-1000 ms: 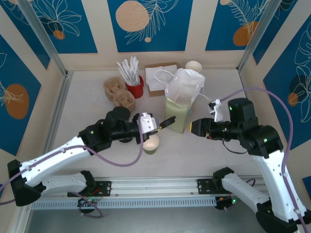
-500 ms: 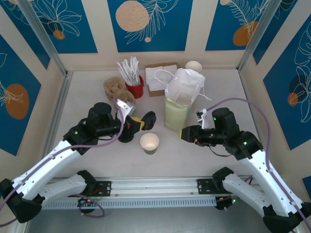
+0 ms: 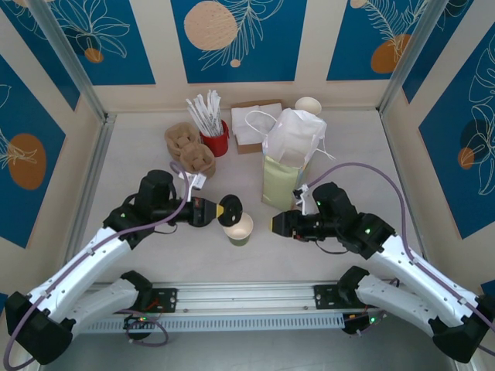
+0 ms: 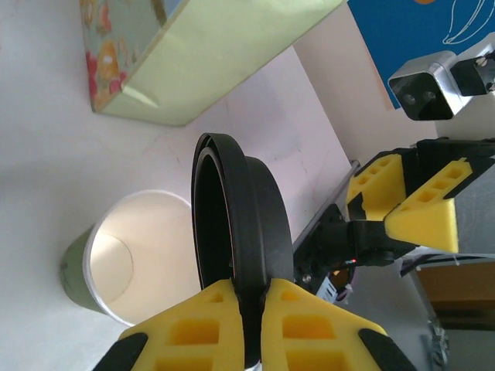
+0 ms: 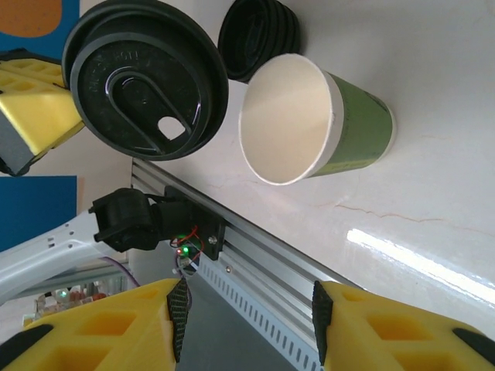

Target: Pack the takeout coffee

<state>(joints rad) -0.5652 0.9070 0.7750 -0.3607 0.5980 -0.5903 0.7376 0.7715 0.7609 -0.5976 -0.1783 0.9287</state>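
Note:
The black lid hangs above and beside the cup's opening, so my left gripper needs to lower it about 7 cm and move it about 1 cm outward onto the cup's opening before letting go.
An olive-green paper cup [image 3: 239, 229] stands upright on the table with no lid on it, its white inside showing [image 5: 309, 124] [image 4: 147, 255]. My left gripper [image 3: 223, 210] is shut on the rim of a round black lid [image 3: 231, 210] [image 4: 247, 232], held on edge just left of and above the cup's mouth. In the right wrist view the lid [image 5: 143, 77] shows its sip hole. My right gripper [image 3: 277, 225] [image 5: 247, 309] is open, just right of the cup, empty. The pale green paper bag [image 3: 281, 182] stands behind the cup.
A stack of black lids [image 5: 259, 35] sits left of the cup. At the back are brown cup carriers [image 3: 189, 151], a red cup of white stirrers [image 3: 213, 127], napkins [image 3: 251, 124] and white cups [image 3: 308, 104]. White tissue [image 3: 294, 135] tops the bag. A metal rail [image 3: 247, 297] runs along the front.
My left gripper kept its hold on the lid and carried it left and down to beside the cup. My right gripper moved left and down toward the cup.

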